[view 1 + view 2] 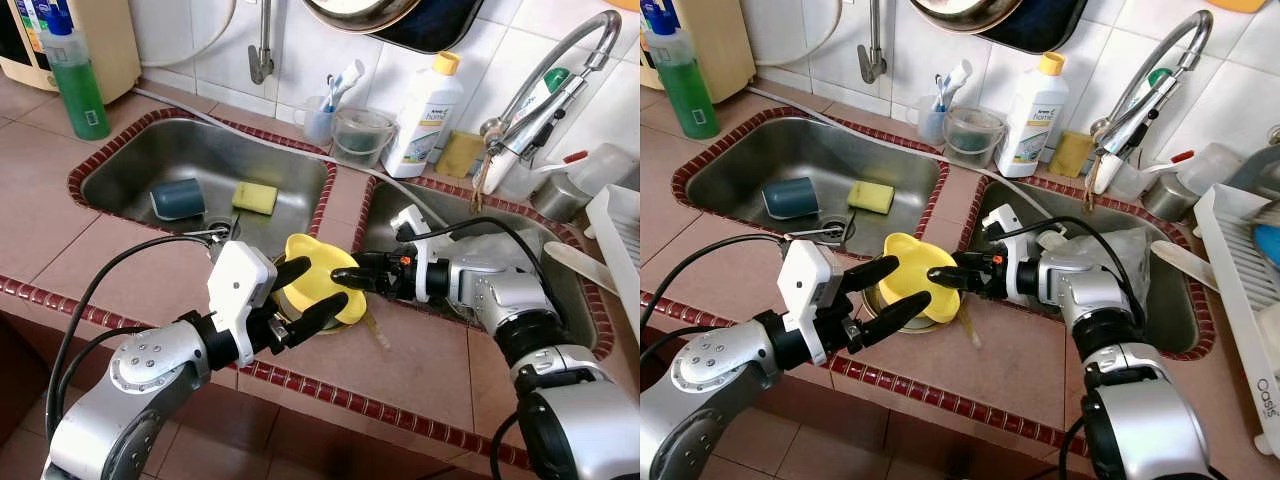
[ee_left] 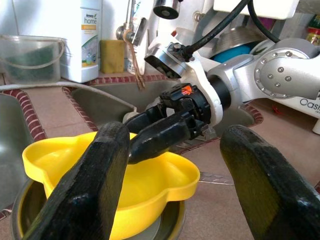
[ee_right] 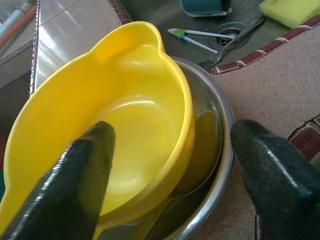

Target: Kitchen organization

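Next, my right gripper picks up the yellow bowl by its thin rim (image 3: 188, 129). The steel bowl closes around the yellow bowl's lower part, which leaves the yellow bowl's rim free.
A yellow plastic bowl (image 1: 318, 285) sits tilted inside a steel bowl (image 3: 220, 150) on the tiled counter between the two sinks. A spoon (image 3: 202, 145) lies in the steel bowl beneath it. My left gripper (image 1: 312, 292) is open at the near left side of the yellow bowl, its two fingers side by side. From the right, my right gripper (image 1: 345, 278) reaches in and is open. It straddles the yellow bowl's rim, with one finger (image 3: 75, 180) over the inside and the other finger (image 3: 275, 175) outside.
The left sink (image 1: 120, 160) holds a blue cup (image 1: 178, 198), a yellow sponge (image 1: 255, 196) and a fork (image 1: 205, 235). A green bottle (image 1: 75, 75), a clear tub (image 1: 362, 135), a white detergent bottle (image 1: 425, 115) and the faucet (image 1: 540, 95) line the back. A dish rack (image 1: 620, 240) stands at the right.
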Controlling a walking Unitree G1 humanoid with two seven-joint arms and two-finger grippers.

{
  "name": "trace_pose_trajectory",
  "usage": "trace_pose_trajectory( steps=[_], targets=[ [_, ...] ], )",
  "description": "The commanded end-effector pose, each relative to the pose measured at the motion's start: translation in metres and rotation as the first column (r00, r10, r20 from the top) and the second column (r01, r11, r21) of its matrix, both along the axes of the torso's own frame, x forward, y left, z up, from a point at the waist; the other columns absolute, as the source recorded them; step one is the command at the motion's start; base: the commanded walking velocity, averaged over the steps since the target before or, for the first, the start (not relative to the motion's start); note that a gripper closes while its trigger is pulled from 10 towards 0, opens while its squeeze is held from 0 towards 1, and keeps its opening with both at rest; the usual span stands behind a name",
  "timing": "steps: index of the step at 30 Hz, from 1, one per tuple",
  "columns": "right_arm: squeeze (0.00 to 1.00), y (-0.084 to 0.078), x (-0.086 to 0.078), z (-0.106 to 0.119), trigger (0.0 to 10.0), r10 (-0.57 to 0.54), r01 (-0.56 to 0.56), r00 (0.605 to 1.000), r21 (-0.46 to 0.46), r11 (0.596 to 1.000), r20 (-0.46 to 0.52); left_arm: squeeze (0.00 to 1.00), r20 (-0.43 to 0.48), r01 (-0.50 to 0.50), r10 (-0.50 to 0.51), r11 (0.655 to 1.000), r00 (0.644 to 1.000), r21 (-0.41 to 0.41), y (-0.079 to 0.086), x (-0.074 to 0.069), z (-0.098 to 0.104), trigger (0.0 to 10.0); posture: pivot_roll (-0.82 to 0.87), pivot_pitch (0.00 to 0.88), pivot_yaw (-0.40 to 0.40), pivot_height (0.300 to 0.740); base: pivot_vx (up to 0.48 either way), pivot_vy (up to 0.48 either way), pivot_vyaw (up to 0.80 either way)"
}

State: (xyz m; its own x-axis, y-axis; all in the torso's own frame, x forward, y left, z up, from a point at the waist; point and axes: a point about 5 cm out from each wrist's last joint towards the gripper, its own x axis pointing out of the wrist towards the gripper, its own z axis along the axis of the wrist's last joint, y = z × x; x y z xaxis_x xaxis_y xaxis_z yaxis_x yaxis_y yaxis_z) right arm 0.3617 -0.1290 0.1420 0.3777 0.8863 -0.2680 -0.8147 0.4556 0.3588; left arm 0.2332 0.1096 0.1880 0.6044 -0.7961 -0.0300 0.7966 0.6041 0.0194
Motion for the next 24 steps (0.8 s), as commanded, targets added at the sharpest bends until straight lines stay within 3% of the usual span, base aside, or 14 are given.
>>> trace_pose_trajectory(
  steps=[1, 12, 13, 16, 24],
  targets=[
    [0.00, -0.0043, 0.0034, 0.0042, 0.0, -0.022, 0.022, 1.000, -0.007, 1.000, 0.016, 0.00, 0.005, 0.021, -0.021, 1.000, 1.000, -0.011, -0.0042, -0.0040, 0.0022, 10.0, 0.02, 0.089, -0.171, 0.740, 0.000, 0.000, 0.00],
    [0.00, -0.0052, 0.0048, 0.0042, 0.0, -0.042, 0.042, 0.999, 0.003, 0.999, 0.020, 0.00, 0.006, 0.023, -0.023, 1.000, 1.000, -0.011, -0.0048, -0.0040, 0.0025, 10.0, 0.02, 0.077, -0.170, 0.740, 0.000, 0.000, 0.00],
    [0.00, -0.0060, 0.0057, 0.0039, 0.4, -0.056, 0.056, 0.998, -0.003, 0.998, 0.023, 0.00, 0.006, 0.021, -0.021, 1.000, 1.000, -0.010, -0.0043, -0.0039, 0.0021, 10.0, 0.02, 0.075, -0.169, 0.740, 0.000, 0.000, 0.00],
    [0.00, -0.0064, 0.0063, 0.0044, 0.0, -0.061, 0.061, 0.998, -0.002, 0.998, 0.022, 0.00, 0.007, 0.021, -0.020, 1.000, 1.000, -0.010, -0.0044, -0.0043, 0.0022, 10.0, 0.02, 0.074, -0.172, 0.740, 0.000, 0.000, 0.00],
    [0.00, -0.0079, 0.0091, 0.0064, 0.0, -0.087, 0.087, 0.996, 0.000, 0.996, 0.026, 0.00, 0.006, 0.012, -0.012, 1.000, 1.000, -0.014, -0.0044, -0.0037, 0.0024, 10.0, 0.02, 0.083, -0.175, 0.740, 0.000, 0.000, 0.00]
  ],
)
